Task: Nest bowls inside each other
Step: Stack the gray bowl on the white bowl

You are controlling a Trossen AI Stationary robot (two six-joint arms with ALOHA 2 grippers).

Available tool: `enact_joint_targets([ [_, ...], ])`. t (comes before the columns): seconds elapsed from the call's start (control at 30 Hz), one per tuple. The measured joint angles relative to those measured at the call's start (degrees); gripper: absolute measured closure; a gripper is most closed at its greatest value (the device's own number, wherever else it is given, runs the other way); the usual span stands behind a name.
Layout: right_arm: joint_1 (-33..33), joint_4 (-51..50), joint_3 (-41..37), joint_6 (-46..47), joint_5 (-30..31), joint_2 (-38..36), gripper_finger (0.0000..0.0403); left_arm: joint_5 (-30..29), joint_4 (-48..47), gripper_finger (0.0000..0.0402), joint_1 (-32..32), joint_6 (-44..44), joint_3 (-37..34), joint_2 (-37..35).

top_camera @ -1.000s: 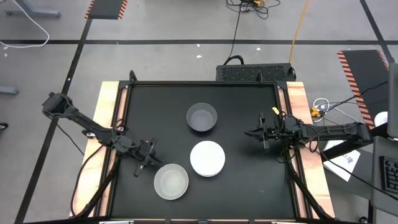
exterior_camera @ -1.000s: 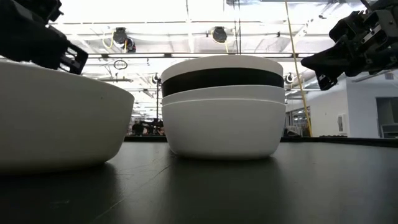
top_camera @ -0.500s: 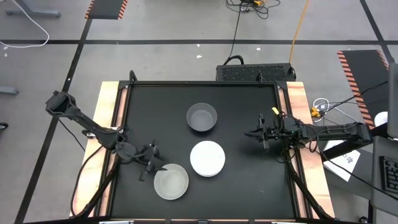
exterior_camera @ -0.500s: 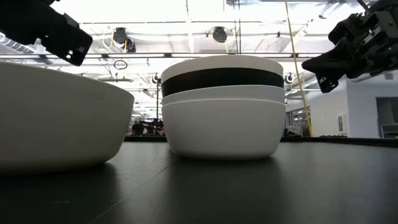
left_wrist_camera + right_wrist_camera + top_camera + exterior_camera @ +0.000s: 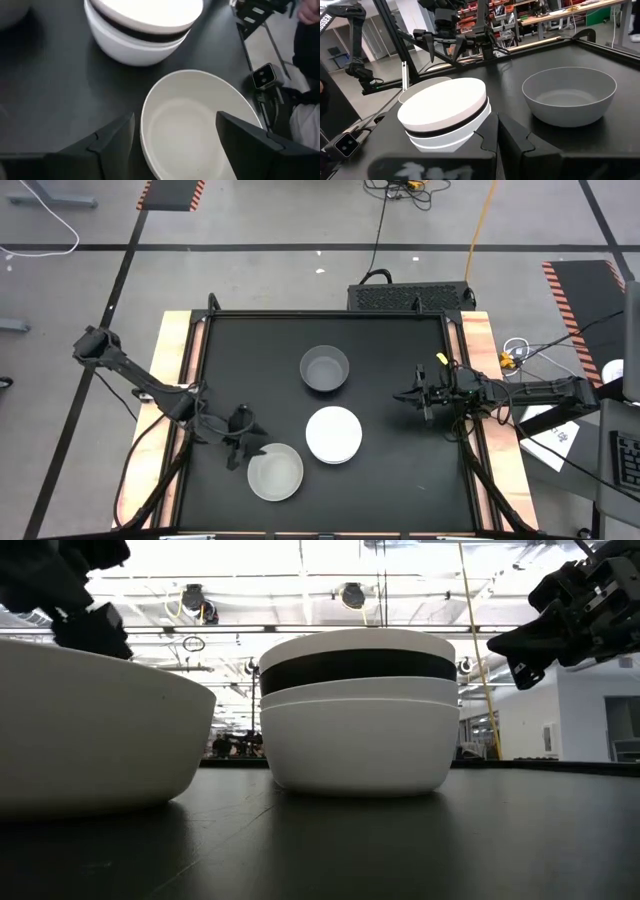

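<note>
Next, my left gripper takes hold of the pale bowl by its rim [image 5: 250, 470], to nest it in the white stack.
A pale bowl [image 5: 275, 472] stands on its base near the table's front edge. My left gripper [image 5: 248, 446] hovers open just left of it. In the left wrist view its two fingers stand wide on either side of this bowl's rim [image 5: 190, 130], apart from it. To the right is a nested stack [image 5: 333, 434]: a white bowl on top, a black one under it and white ones below [image 5: 358, 710]. A grey bowl [image 5: 325, 369] stands alone farther back. My right gripper [image 5: 402, 396] waits shut and empty at the table's right.
The black table top [image 5: 400, 470] has bare room at its near right and far left, with wooden strips [image 5: 478, 350] along its left and right sides. A black box [image 5: 410, 297] sits behind the far edge. A small camera [image 5: 264, 76] stands at the near edge.
My left gripper has moved a little toward the near edge and right, closer to the pale bowl's rim. It has turned somewhat and its fingers have spread open. The bowls have stayed where they were.
</note>
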Motion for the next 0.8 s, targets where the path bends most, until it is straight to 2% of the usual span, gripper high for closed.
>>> enact_joint_targets([
  [0.33, 0.0, -0.2, 0.0, 0.0, 0.0, 0.0, 0.0403, 0.8, -5.2, 0.0117, 0.1, -14.8, 0.0, 2.1],
  [0.8, 0.0, -1.0, 0.0, -0.1, 0.0, 0.0, 0.0403, 4.9, -5.3, 0.0117, 1.3, -18.9, 0.0, 10.5],
])
